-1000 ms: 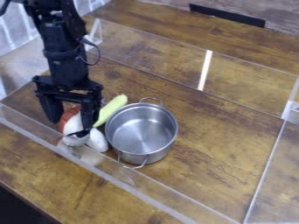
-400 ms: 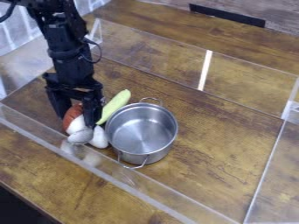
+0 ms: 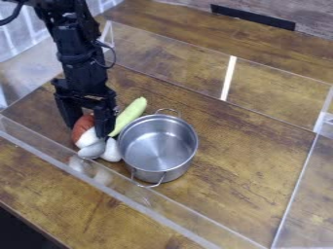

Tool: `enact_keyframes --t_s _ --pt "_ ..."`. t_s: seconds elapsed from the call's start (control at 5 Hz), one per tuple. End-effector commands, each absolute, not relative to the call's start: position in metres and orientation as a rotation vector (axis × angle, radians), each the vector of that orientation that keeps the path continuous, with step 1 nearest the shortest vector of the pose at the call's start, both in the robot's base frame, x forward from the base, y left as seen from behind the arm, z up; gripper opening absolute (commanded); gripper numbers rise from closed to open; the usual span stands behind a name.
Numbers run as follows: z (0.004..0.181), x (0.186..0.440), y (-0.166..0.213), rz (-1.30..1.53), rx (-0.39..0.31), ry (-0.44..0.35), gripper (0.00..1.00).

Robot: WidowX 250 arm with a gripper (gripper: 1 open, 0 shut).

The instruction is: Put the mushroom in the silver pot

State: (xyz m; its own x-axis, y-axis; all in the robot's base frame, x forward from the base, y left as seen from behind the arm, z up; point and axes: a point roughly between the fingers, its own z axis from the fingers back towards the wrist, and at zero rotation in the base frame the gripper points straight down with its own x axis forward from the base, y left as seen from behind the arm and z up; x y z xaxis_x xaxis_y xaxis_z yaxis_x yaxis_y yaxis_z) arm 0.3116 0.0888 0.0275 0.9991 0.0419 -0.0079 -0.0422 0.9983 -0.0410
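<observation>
My gripper's fingers reach down on either side of the reddish-brown cap (image 3: 85, 128), behind the white stem, so it is now time to close, which would catch the mushroom.
The mushroom (image 3: 86, 135) lies on the wooden table left of the silver pot (image 3: 160, 146), its reddish-brown cap up between the fingers and its white stem toward the front. My black gripper (image 3: 84, 124) points straight down over it, open, one finger on each side of the cap. I cannot tell whether the fingers touch it. The pot stands upright and empty, with a loop handle at its front rim.
A yellow-green elongated toy vegetable (image 3: 127, 116) lies between the mushroom and the pot. A small silver spoon-like object (image 3: 112, 150) rests just in front of them. Clear acrylic walls (image 3: 232, 78) fence the wooden work area.
The gripper has shifted slightly up and to the right in the picture, its fingers now higher around the mushroom's cap. It stays open. The pot has not moved, but the vegetable has shifted slightly to the back and right.
</observation>
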Motion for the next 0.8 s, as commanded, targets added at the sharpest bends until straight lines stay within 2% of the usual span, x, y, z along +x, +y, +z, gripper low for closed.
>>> enact_keyframes --t_s 0.0,0.2,0.6 --pt "0.021 0.322 0.091 0.072 -0.029 -0.001 1.0" --pt "0.022 0.327 0.085 0.07 -0.029 0.002 0.0" --pt "0.025 0.312 0.09 0.166 -0.035 0.001 0.0"
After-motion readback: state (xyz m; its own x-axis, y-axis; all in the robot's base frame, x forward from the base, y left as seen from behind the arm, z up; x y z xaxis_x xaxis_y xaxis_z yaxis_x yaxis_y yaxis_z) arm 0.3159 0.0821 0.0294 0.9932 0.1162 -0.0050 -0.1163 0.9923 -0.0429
